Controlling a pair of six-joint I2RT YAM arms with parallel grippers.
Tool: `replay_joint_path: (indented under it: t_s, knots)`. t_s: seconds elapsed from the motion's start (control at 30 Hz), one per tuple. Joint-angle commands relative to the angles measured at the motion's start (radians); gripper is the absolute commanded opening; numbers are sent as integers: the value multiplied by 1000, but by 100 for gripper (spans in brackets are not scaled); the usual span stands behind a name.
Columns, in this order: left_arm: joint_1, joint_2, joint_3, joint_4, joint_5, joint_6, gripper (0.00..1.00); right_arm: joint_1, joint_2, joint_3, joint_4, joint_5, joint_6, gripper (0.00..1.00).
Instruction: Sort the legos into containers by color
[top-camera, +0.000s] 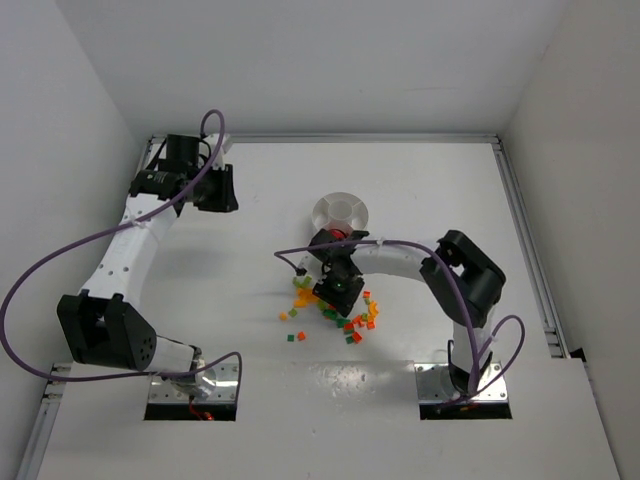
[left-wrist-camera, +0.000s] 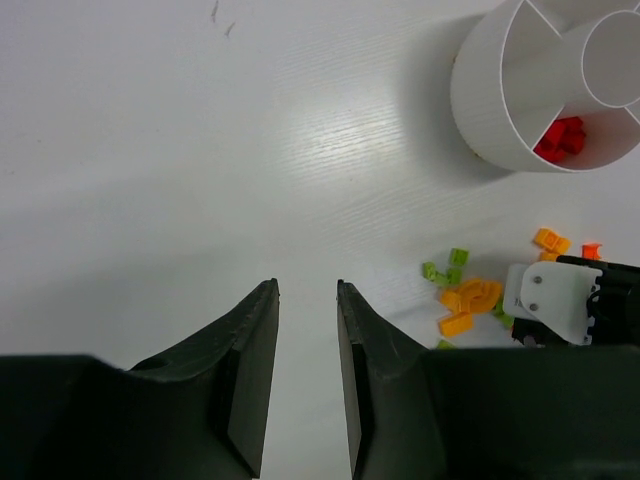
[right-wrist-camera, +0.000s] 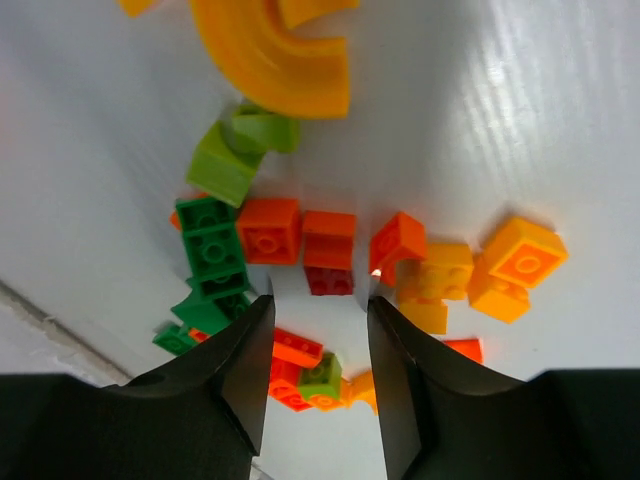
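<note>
My right gripper takes hold of the small red brick by its exposed sides next and leaves the touching orange brick free.
The legos lie scattered on the table in red, orange, yellow and green, just in front of the round white dish with its containers. My right gripper hangs low over the pile, open, with nothing gripped. A dark red brick lies just past its fingertips, with green bricks to the left and yellow-orange ones to the right. In the left wrist view one compartment of the dish holds red bricks. My left gripper is narrowly open and empty over bare table at the far left.
A large curved orange piece and lime-green bricks lie beyond the right gripper. The right arm arcs in from the right base. White walls enclose the table, with a metal rail along the right side.
</note>
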Motion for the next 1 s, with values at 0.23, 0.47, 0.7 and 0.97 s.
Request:
replay_joint_path:
  t_s: [0.23, 0.47, 0.7, 0.97]
  knots:
    - [12, -22, -11, 25, 15, 18, 36, 17, 37, 70, 30, 85, 34, 43]
    - [12, -13, -2, 25, 6, 18, 36, 48, 80, 106, 11, 66, 24, 39]
    - [12, -13, -2, 25, 6, 18, 36, 57, 69, 84, 11, 75, 24, 36]
    - [12, -22, -11, 25, 6, 18, 36, 57, 23, 2, 49, 75, 24, 36]
